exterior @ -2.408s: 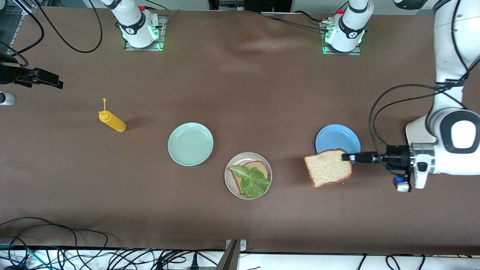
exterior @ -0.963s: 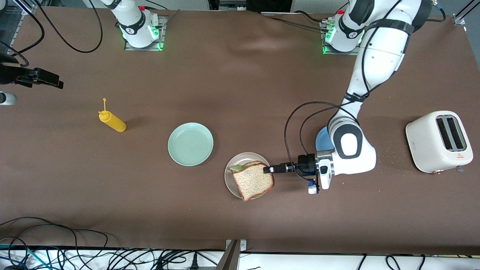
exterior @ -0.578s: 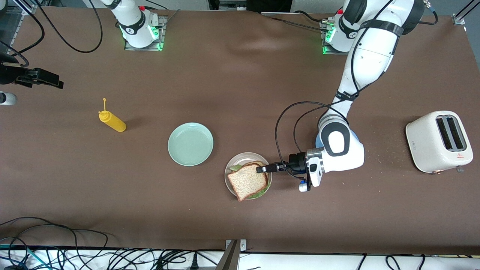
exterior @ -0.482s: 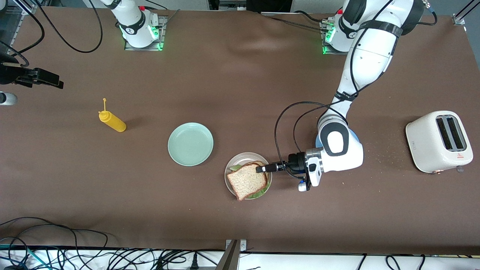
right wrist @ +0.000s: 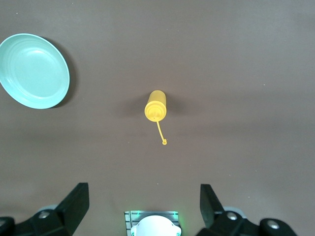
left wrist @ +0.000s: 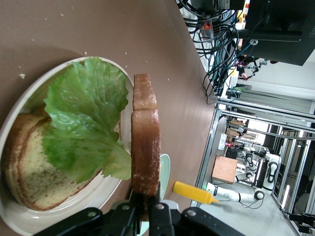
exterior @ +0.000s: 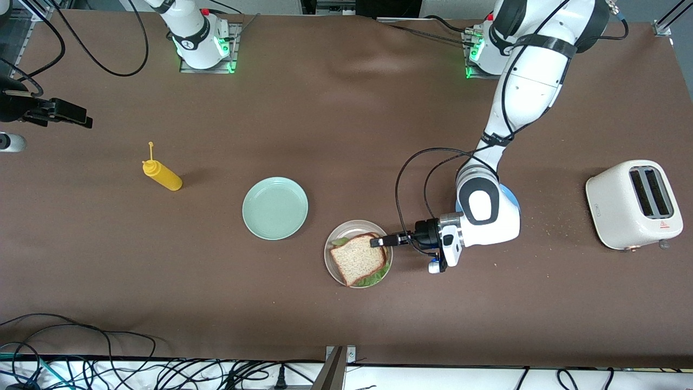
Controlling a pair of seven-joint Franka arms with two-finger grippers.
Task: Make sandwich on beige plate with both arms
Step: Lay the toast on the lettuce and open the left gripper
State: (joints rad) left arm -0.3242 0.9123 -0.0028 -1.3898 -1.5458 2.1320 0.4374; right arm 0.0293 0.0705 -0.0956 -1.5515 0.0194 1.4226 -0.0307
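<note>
The bread slice (exterior: 355, 260) is over the lettuce leaf (exterior: 373, 277) and would lie on the sandwich, so it is time for my left gripper to open.
The beige plate (exterior: 328, 254) sits near the table's middle, nearer the front camera than the mint plate. On it lie a lower bread slice (left wrist: 29, 167) and a crinkly lettuce leaf (left wrist: 83, 123). My left gripper (exterior: 377, 242) is shut on the crust edge of a second bread slice (exterior: 358, 259), holding it flat just over the lettuce. In the left wrist view this slice (left wrist: 145, 147) shows edge-on between the gripper (left wrist: 146, 199) fingers, with a gap to the leaf. My right gripper (right wrist: 142, 196) waits open and empty high over the table, at the left edge of the front view.
A mint-green plate (exterior: 275, 208) lies beside the beige one. A yellow squeeze bottle (exterior: 161, 174) stands toward the right arm's end. A blue plate (exterior: 513, 197) is mostly hidden under the left arm. A white toaster (exterior: 633, 203) stands at the left arm's end.
The left gripper has carried the bread slice from beside the blue plate to over the beige plate and has settled it lower over the lettuce. The right arm has not moved.
</note>
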